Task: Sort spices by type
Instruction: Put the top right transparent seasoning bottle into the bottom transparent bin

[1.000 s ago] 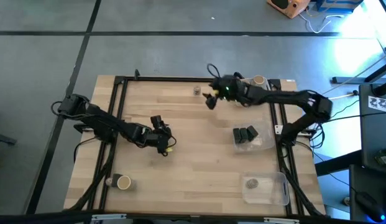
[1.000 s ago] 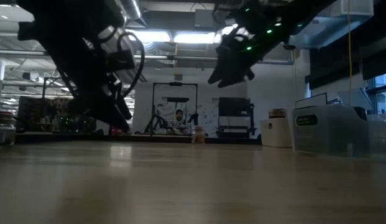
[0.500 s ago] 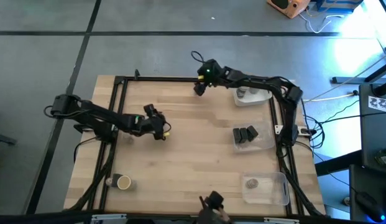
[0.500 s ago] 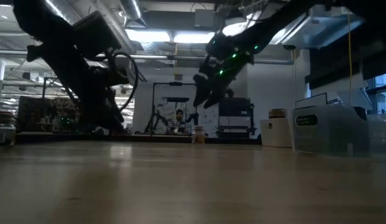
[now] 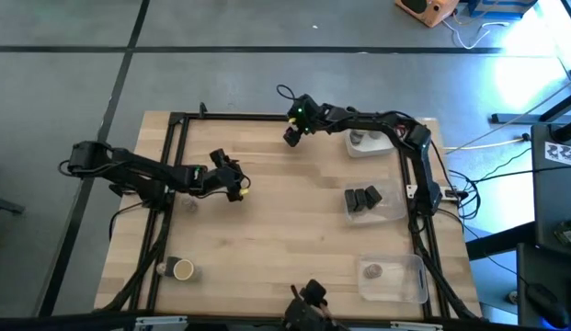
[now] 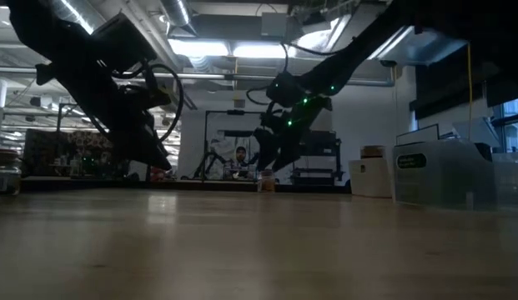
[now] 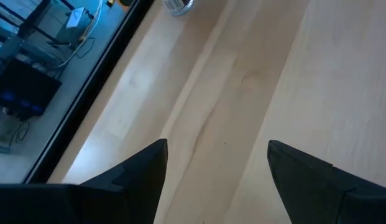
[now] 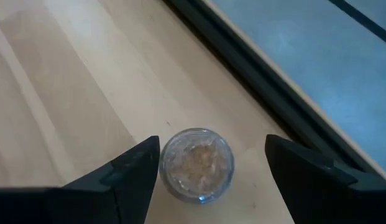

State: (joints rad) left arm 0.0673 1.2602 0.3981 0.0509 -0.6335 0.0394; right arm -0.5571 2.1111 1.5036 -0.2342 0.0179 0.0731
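My right gripper is going to grab the small jar by its round top next, so that it can sort the small jar into the clear tray with the greyish jar.
A small round jar with a tan top [image 8: 197,163] stands upright on the wood by the table's far edge, and it also shows in the low view [image 6: 265,181]. My right gripper [image 5: 292,134] [image 8: 211,142] hangs over it, open, with one finger on either side of the jar and, in the right wrist view, a gap only on the right side. My left gripper [image 5: 230,176] [image 7: 216,143] is open over bare wood left of the table's middle and holds nothing. Another tan-topped jar [image 5: 182,269] stands near the near left corner.
A white tray [image 5: 384,145] with small round jars sits at the far right. A clear tray [image 5: 388,211] with dark blocks lies below it, and a clear tray [image 5: 409,280] with one greyish jar [image 5: 371,271] sits at the near right. A black frame rail [image 5: 239,117] runs along the far edge.
My right gripper has moved toward the table's left along the far edge and come down over the tan-topped jar. My left gripper has drawn back toward the far left. A dark object has come into the high view at the near edge.
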